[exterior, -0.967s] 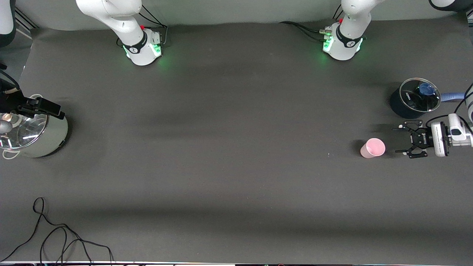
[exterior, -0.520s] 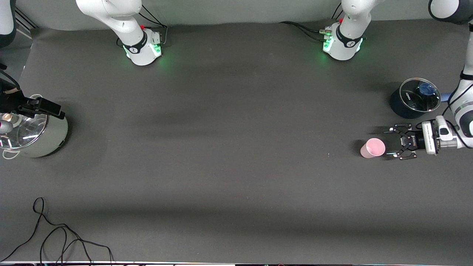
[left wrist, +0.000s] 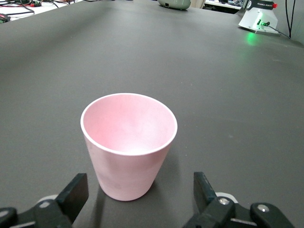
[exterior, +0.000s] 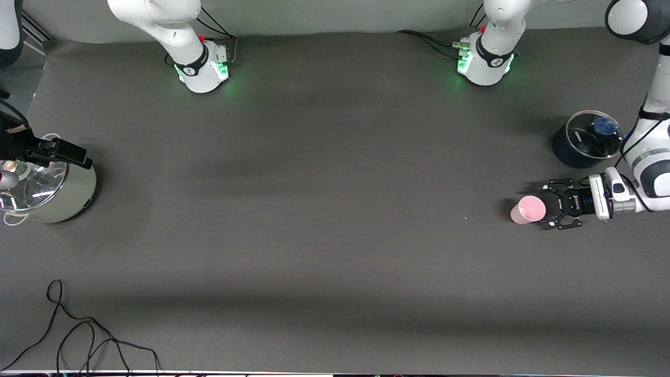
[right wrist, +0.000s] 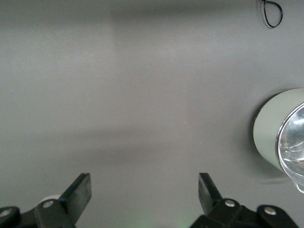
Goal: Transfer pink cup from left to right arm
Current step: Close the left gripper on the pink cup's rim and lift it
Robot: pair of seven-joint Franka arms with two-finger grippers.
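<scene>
My left gripper grabs the pink cup by its lower body (left wrist: 126,183) next, leaving the cup's rim free for my right gripper.
The pink cup (exterior: 528,210) stands upright on the dark table near the left arm's end, mouth up and empty. My left gripper (exterior: 549,204) is low beside it, open, its fingertips reaching either side of the cup without touching. In the left wrist view the cup (left wrist: 128,147) fills the middle, its base just between the spread fingers of the left gripper (left wrist: 141,187). My right gripper (exterior: 63,153) waits open and empty above the cream-white pot at the right arm's end. The right wrist view shows the right gripper (right wrist: 145,183) over bare table.
A dark blue saucepan with a glass lid (exterior: 589,139) stands close to the left arm, farther from the front camera than the cup. A cream-white lidded pot (exterior: 52,193) stands at the right arm's end and shows in the right wrist view (right wrist: 278,137). A black cable (exterior: 78,335) lies near the front edge.
My left gripper has moved along the table toward the pink cup, staying open, until its fingertips flank it. The cup and the right arm have not moved.
</scene>
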